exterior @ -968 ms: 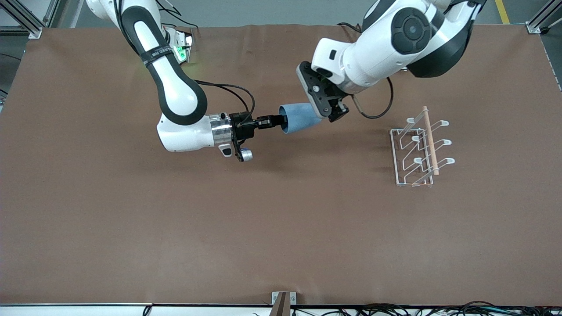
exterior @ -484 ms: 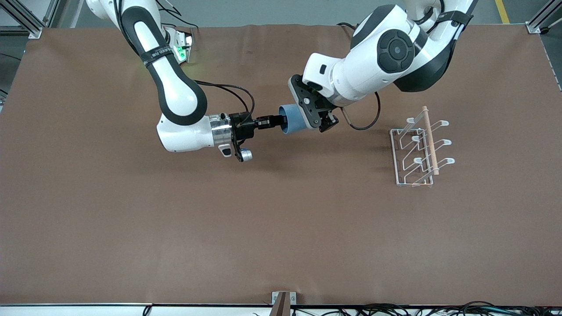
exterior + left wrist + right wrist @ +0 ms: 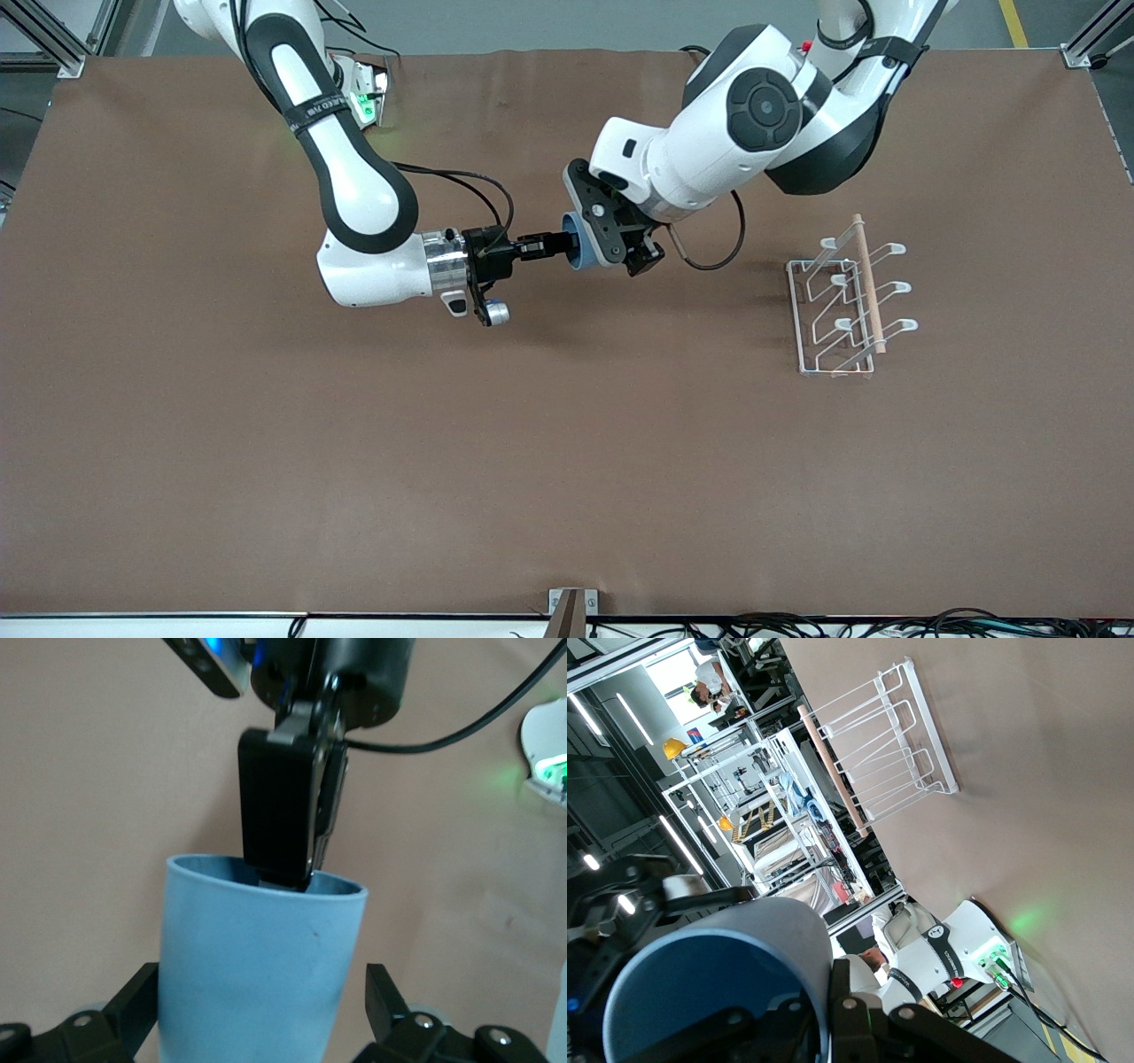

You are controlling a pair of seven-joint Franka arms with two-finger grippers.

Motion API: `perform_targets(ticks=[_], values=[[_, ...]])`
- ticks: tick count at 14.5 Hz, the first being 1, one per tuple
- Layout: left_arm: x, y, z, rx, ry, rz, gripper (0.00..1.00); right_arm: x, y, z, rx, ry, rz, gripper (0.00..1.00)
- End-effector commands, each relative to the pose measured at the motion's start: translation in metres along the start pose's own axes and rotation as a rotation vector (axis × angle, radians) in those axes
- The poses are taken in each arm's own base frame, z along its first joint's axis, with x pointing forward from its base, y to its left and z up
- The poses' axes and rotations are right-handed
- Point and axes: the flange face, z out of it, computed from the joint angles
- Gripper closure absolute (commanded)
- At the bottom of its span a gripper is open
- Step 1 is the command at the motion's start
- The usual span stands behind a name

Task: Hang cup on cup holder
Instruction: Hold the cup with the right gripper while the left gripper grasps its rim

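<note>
My left gripper grabs the light-blue cup by its body (image 3: 580, 243) next, since that leaves the cup's opening free to slip onto the cup holder (image 3: 840, 306).
The light-blue cup (image 3: 577, 251) is held on its side in the air over the middle of the table. My right gripper (image 3: 558, 245) is shut on the cup's rim, one finger inside the mouth (image 3: 276, 815). My left gripper (image 3: 613, 252) is open and straddles the cup's body (image 3: 257, 966), one finger on each side (image 3: 383, 990) with small gaps. In the right wrist view the cup's mouth (image 3: 718, 979) fills the corner beside that gripper (image 3: 829, 1014). The white wire cup holder (image 3: 840, 306) with its wooden rod (image 3: 867, 282) stands toward the left arm's end, also seen in the right wrist view (image 3: 881, 735).
A small device with a green light (image 3: 367, 99) sits by the right arm's base. A metal bracket (image 3: 571, 606) is at the table's edge nearest the front camera. A black cable (image 3: 709, 257) loops from the left wrist.
My left gripper has slid along the cup toward my right gripper and now covers most of the cup's body. My right arm and the cup have stayed still.
</note>
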Motion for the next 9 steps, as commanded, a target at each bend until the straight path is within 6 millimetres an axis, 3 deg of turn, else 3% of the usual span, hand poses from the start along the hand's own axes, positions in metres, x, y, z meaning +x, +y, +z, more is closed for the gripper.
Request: perform_targets(ticks=[1, 2, 4, 5, 7, 9], values=[[0.0014, -0.0014, 0.0097, 0.012, -0.014, 0.045, 0.0, -0.006, -0.0049, -0.0009, 0.028, 0.004, 0.007, 0.98], [0.0014, -0.001, 0.0116, 0.01, -0.016, 0.05, 0.06, -0.0064, -0.0048, 0.0, 0.027, 0.003, 0.006, 0.98], [-0.0014, -0.0024, 0.0157, 0.012, -0.026, 0.076, 0.46, -0.006, -0.0049, -0.0009, 0.028, 0.004, 0.007, 0.98], [-0.0009, -0.0024, 0.0149, 0.014, -0.024, 0.082, 0.59, -0.0063, -0.0051, -0.0001, 0.03, 0.004, 0.007, 0.98], [-0.0006, -0.0027, 0.0123, 0.017, -0.02, 0.084, 0.75, -0.0063, -0.0051, 0.0, 0.03, 0.004, 0.007, 0.98], [0.0, -0.0009, 0.0082, 0.022, -0.015, 0.087, 0.79, -0.0063, -0.0051, -0.0001, 0.03, 0.004, 0.009, 0.97]])
